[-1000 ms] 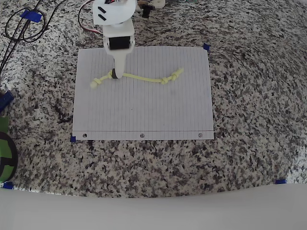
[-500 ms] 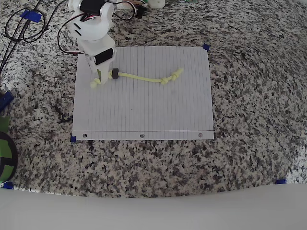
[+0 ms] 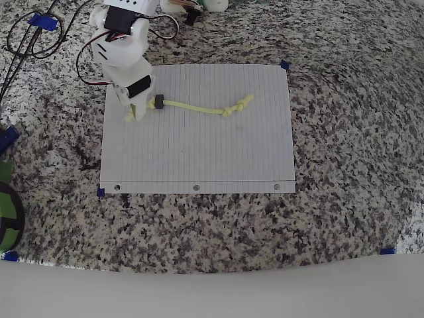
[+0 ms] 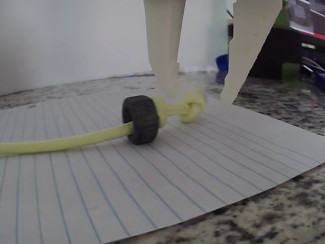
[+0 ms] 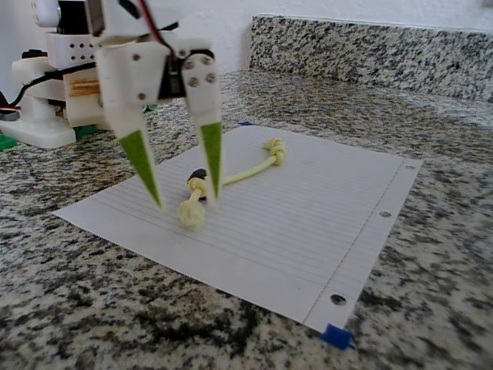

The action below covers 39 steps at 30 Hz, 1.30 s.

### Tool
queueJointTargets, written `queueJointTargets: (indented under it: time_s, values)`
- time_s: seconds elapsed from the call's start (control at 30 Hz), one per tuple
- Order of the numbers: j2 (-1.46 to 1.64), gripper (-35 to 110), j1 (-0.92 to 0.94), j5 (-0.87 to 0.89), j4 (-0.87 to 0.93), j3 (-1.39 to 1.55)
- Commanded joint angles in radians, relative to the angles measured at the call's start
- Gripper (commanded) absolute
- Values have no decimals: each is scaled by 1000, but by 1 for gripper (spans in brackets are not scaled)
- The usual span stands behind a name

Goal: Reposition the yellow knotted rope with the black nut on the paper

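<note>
I will reposition the rope on the paper, so my gripper will next grab the rope by its knotted end [image 3: 130, 116] beside the black nut [image 3: 158, 102].
The yellow knotted rope [image 3: 199, 108] lies across the upper half of the paper [image 3: 199, 152], a knot bunch at each end. The black nut [image 3: 158, 102] is threaded on it near its left end in the overhead view. My gripper [image 3: 137, 109] stands open over that left end. In the wrist view the gripper [image 4: 198, 99] straddles the end knot [image 4: 191, 105]. One finger [image 4: 165, 56] hovers close to the rope between knot and nut [image 4: 140, 120]. In the fixed view the gripper [image 5: 185, 200] points down, its green fingertips on either side of the knot [image 5: 189, 214], close to the nut [image 5: 196, 176].
The granite counter [image 3: 344, 132] surrounds the sheet. Black cables [image 3: 26, 33] loop at the top left beside the arm's base. A green and black object [image 3: 6, 212] sits at the left edge. Blue tape bits [image 3: 285, 65] mark the paper's corners. A backsplash [image 5: 370, 46] rises behind.
My gripper has swung left from over the nut to the rope's left end knot, uncovering the nut. The rope has stayed in place.
</note>
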Motion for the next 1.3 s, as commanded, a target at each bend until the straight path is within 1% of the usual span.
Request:
queueJointTargets:
  time_s: [0.0,0.43,0.77,0.87,0.9,0.93,1.03,1.27]
  values:
    - [-5,43,-15,11,-12,-37]
    - [-37,33,-37,-3,-37,-37]
    - [-52,31,-37,-5,-34,-37]
    - [-54,24,-35,-5,-35,-37]
    - [-54,14,-35,-5,-35,-37]
    - [-54,8,-34,-5,-35,-37]
    - [-48,0,-29,-6,-35,-35]
    - [8,0,-18,-86,-35,-34]
